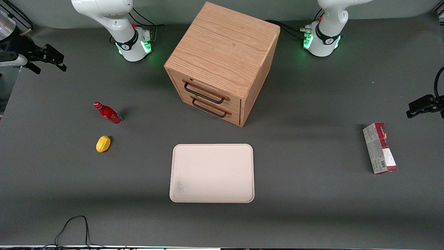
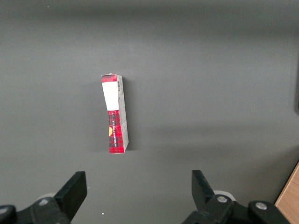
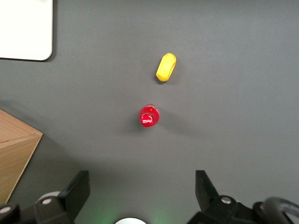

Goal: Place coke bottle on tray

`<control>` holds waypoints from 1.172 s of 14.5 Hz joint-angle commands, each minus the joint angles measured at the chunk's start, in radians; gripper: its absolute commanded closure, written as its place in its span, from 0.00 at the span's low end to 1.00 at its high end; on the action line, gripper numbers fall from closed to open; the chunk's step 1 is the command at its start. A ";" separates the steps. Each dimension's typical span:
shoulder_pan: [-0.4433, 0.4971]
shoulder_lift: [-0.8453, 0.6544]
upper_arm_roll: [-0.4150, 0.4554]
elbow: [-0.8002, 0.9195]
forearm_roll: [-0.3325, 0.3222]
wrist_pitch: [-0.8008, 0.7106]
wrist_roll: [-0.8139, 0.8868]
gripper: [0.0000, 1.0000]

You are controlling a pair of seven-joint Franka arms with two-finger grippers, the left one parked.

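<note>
My right gripper is to grip the coke bottle next by its neck (image 1: 102, 107) beside the red cap, and then I can put the bottle on the cream tray (image 1: 212, 173).
The coke bottle (image 1: 108, 113), small and all red with a red cap, stands upright on the dark table toward the working arm's end. In the right wrist view I look down on its cap (image 3: 149, 116). The cream tray (image 1: 212, 173) lies flat in front of the wooden cabinet, nearer the front camera, and holds nothing; one corner of it shows in the right wrist view (image 3: 23, 28). My right gripper (image 1: 48, 64) hangs high above the table near the working arm's end. It is open (image 3: 141, 193) and holds nothing, well above and apart from the bottle.
A yellow lemon-shaped object (image 1: 103, 143) lies beside the bottle, nearer the front camera, and also shows in the right wrist view (image 3: 166, 66). A wooden two-drawer cabinet (image 1: 222, 62) stands mid-table. A red-and-grey carton (image 1: 380, 148) lies toward the parked arm's end. A black cable (image 1: 73, 229) loops at the front edge.
</note>
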 commanded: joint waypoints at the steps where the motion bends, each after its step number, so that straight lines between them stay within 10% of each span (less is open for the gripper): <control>1: 0.016 0.044 -0.012 -0.024 -0.014 0.043 -0.019 0.00; 17: 0.016 0.242 -0.019 -0.380 -0.005 0.605 -0.001 0.00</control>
